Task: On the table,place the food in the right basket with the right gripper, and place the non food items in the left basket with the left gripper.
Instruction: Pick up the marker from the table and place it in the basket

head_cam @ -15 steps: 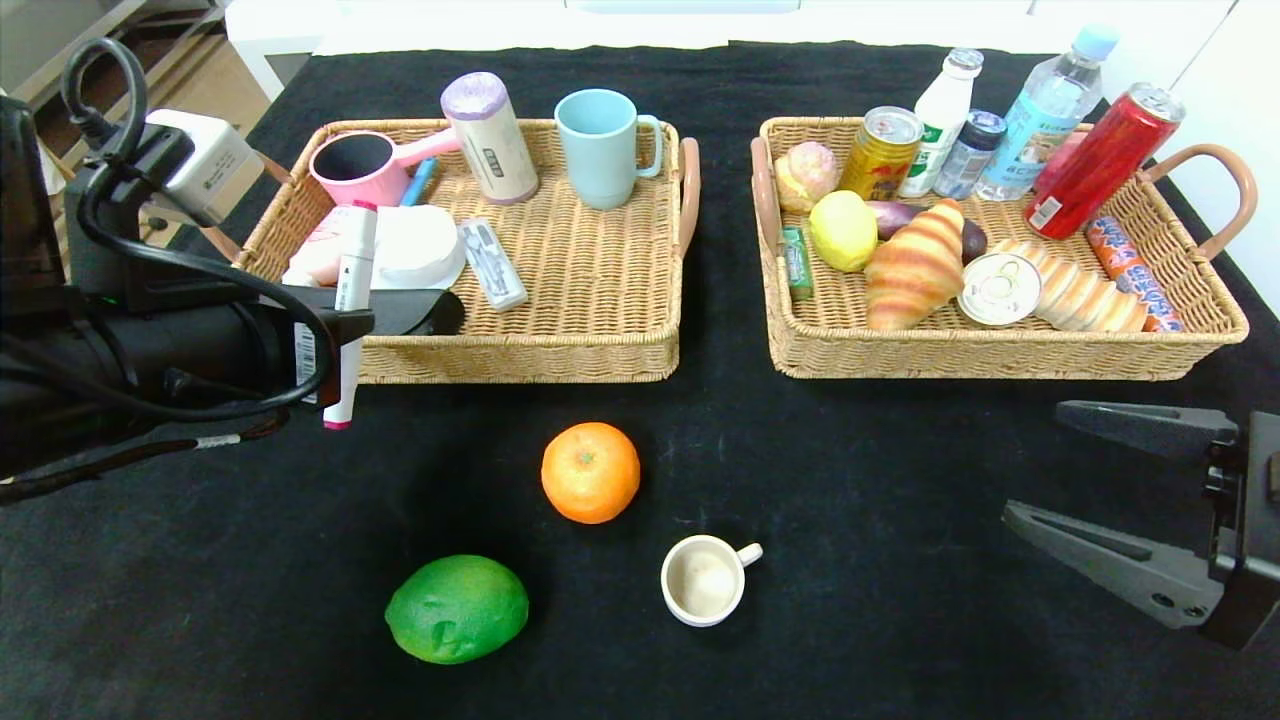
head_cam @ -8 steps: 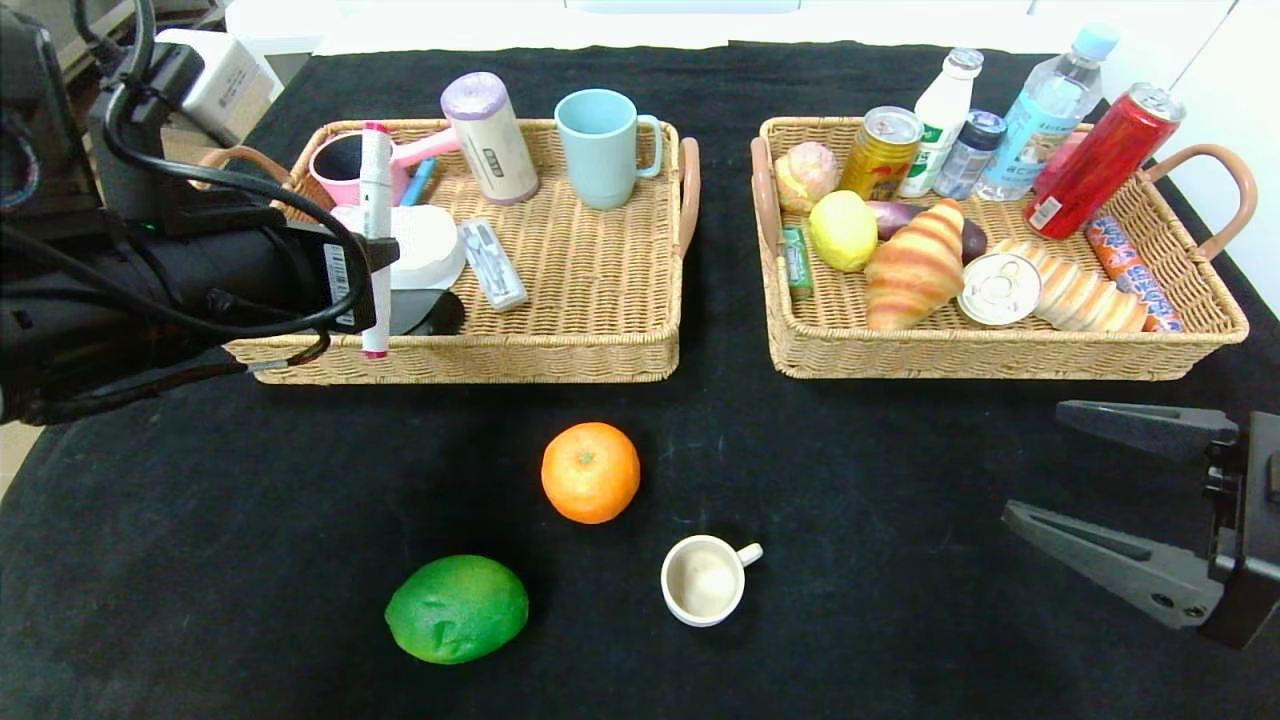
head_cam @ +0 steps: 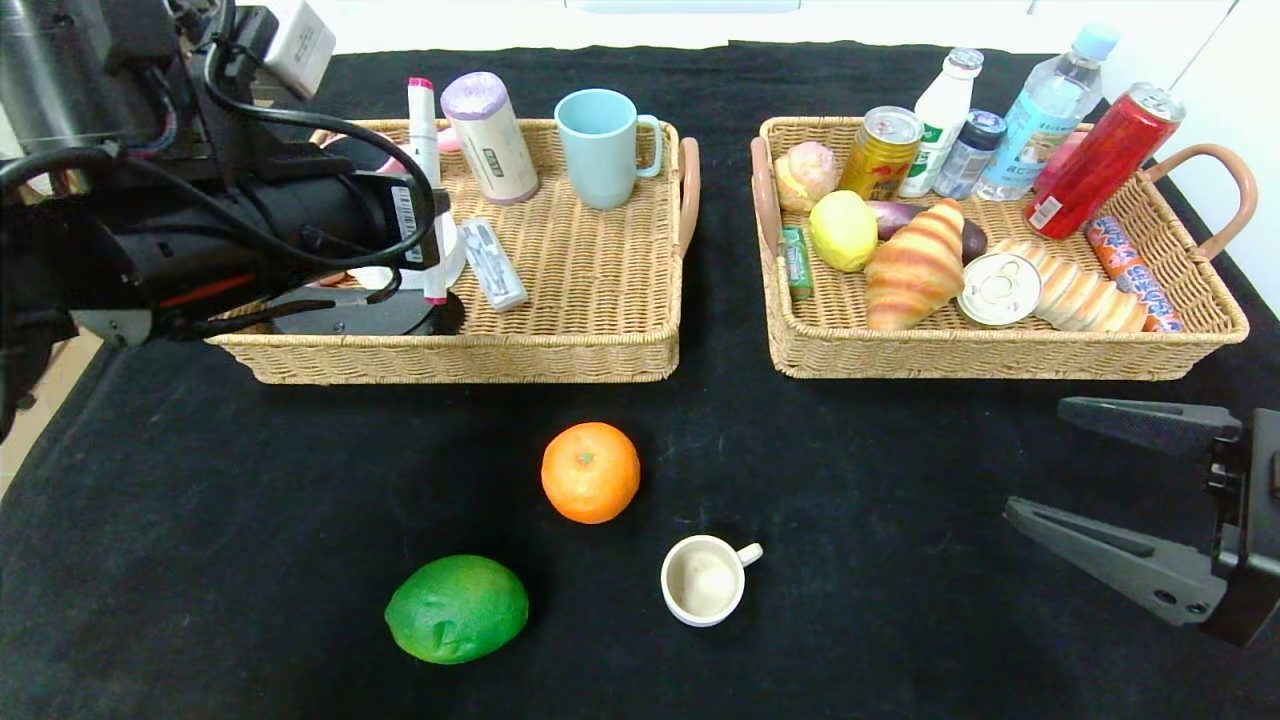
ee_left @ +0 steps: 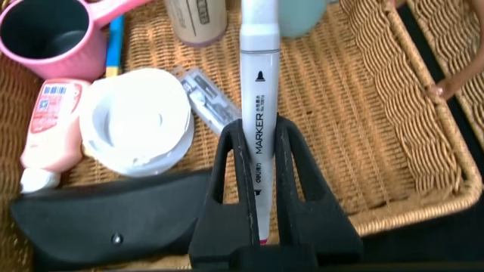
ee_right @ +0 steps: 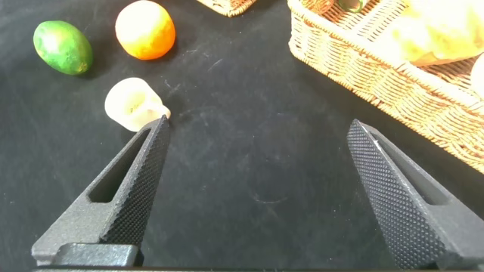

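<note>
My left gripper is holding the marker (head_cam: 424,150) (ee_left: 259,91) above the white container and black case. It should keep holding the marker and move about 5 cm across, over the basket's open wicker bottom, and about 1 cm down before it lets go.
My left gripper (head_cam: 420,215) is shut on a white marker (head_cam: 424,150) with pink ends and holds it over the left basket (head_cam: 600,300). In the left wrist view the marker (ee_left: 259,91) sits clamped between the fingers (ee_left: 234,159), above the wicker floor. An orange (head_cam: 590,472), a green fruit (head_cam: 457,608) and a small white cup (head_cam: 703,580) lie on the black cloth in front of the baskets. My right gripper (head_cam: 1035,460) hangs open at the lower right, nothing in it. The right basket (head_cam: 1000,355) holds food and drinks.
The left basket holds a blue mug (head_cam: 600,145), a purple-lidded cylinder (head_cam: 490,135), a white round container (ee_left: 136,121), a black case (ee_left: 106,219) and a pink cup (ee_left: 49,34). Bottles and cans (head_cam: 1095,160) stand tall at the right basket's far side.
My left arm has carried the marker away from me and rightward, from in front of the left basket's near corner to above its inside. The right arm has not moved.
</note>
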Controlling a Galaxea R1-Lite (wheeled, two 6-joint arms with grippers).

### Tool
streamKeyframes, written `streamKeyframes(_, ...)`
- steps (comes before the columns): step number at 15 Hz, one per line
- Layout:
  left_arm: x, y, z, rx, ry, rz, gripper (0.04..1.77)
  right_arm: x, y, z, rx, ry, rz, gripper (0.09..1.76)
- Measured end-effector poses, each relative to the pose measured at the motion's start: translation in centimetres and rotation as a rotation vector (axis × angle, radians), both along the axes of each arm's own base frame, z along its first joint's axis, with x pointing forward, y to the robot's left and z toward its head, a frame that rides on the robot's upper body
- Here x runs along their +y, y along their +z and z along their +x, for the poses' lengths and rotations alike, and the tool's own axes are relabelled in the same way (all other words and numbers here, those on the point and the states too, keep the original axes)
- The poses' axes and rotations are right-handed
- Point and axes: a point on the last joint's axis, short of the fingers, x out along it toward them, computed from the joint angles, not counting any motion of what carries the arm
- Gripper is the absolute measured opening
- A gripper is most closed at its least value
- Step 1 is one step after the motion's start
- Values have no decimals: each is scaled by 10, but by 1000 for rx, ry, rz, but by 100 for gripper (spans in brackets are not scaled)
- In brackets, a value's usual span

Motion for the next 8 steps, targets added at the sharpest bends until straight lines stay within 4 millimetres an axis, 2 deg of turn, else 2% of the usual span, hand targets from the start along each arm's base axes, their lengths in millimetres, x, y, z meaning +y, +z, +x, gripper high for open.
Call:
streamKeyframes(2,-5,2,12,-8,0,-11,25,0,0,0,-1,0,0,171)
streamKeyframes(8,-16,-9,43,-7,1,-11,25,-1,1,-1,-6,-6,0,171)
